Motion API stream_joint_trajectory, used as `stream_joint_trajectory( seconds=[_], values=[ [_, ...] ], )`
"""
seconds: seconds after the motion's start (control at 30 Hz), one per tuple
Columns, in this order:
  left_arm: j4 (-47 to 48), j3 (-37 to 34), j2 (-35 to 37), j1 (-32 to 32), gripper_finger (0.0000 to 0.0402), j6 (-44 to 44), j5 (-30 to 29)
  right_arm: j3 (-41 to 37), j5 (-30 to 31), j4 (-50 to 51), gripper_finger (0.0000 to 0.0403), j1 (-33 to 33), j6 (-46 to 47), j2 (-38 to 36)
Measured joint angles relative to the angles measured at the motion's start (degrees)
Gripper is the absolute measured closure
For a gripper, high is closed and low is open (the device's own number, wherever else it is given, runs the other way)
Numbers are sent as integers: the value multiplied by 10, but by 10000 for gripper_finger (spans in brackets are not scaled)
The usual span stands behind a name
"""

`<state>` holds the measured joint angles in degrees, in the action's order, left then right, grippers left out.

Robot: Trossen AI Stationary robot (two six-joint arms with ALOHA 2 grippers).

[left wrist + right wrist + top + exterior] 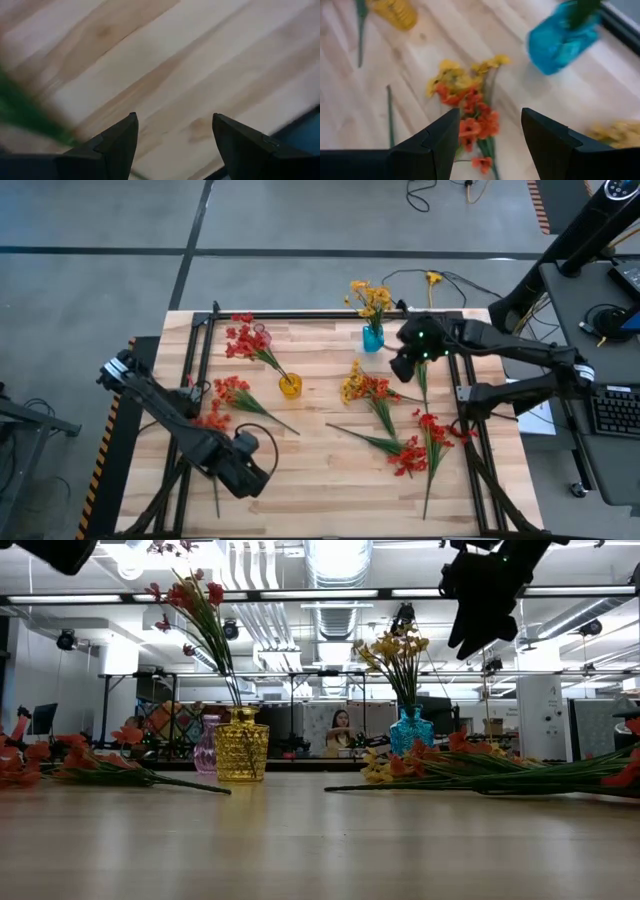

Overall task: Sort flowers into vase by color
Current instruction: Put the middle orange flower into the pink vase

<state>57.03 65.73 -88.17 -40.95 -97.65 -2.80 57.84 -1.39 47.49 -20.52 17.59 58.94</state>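
Note:
The orange flowers need to be sorted into a vase, so my left gripper should next grab the orange sprig by its green stem bundle.
A yellow vase [289, 386] holds a red-orange sprig [246, 340]. Yellow blossoms [370, 296] stand in a blue vase [373, 338]. Loose flowers lie flat on the table: orange ones at the left [230, 392], a yellow-and-orange bunch in the middle [364, 388], and red ones at the right [412, 454]. My left gripper [172, 117] points down, open, over bare wood near the front left [256, 476], with a blurred green stem [25, 115] beside it. My right gripper [490, 112] hovers open above the yellow-and-orange bunch [465, 95], next to the blue vase [562, 40].
A pinkish vase [207, 750] stands behind the yellow vase [241, 745]. A black frame [330, 313] runs along the table's far edge and down both sides. A desk with a keyboard [612, 410] stands to the right. Bare wood lies along the near edge [330, 500].

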Motion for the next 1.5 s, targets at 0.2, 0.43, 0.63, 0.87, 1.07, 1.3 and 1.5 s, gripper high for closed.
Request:
stream_joint_trajectory(
  seconds=[0.2, 0.43, 0.63, 0.87, 1.07, 1.3, 1.5],
  values=[
    [71, 40, -40, 0, 164, -25, 8, -50, 0, -53, 197, 60, 22, 0],
    [57, 35, -52, -17, 164, -20, -26, -103, 1, -108, 197, 106, 59, 1],
    [35, 16, -53, -51, 164, -62, -26, -129, 1, -110, 197, 135, 93, 1],
    [35, 17, -52, -74, 164, -162, 22, -131, 1, -110, 197, 157, 95, 2],
    [51, -8, -52, -84, 164, -284, 36, -131, 31, -110, 197, 166, 94, 2],
    [49, -44, -53, -83, 164, -342, 37, -131, 31, -121, 197, 166, 85, 2],
    [49, -85, -53, -83, 165, -378, 67, -131, 31, -134, 197, 165, 77, 2]
  ],
)
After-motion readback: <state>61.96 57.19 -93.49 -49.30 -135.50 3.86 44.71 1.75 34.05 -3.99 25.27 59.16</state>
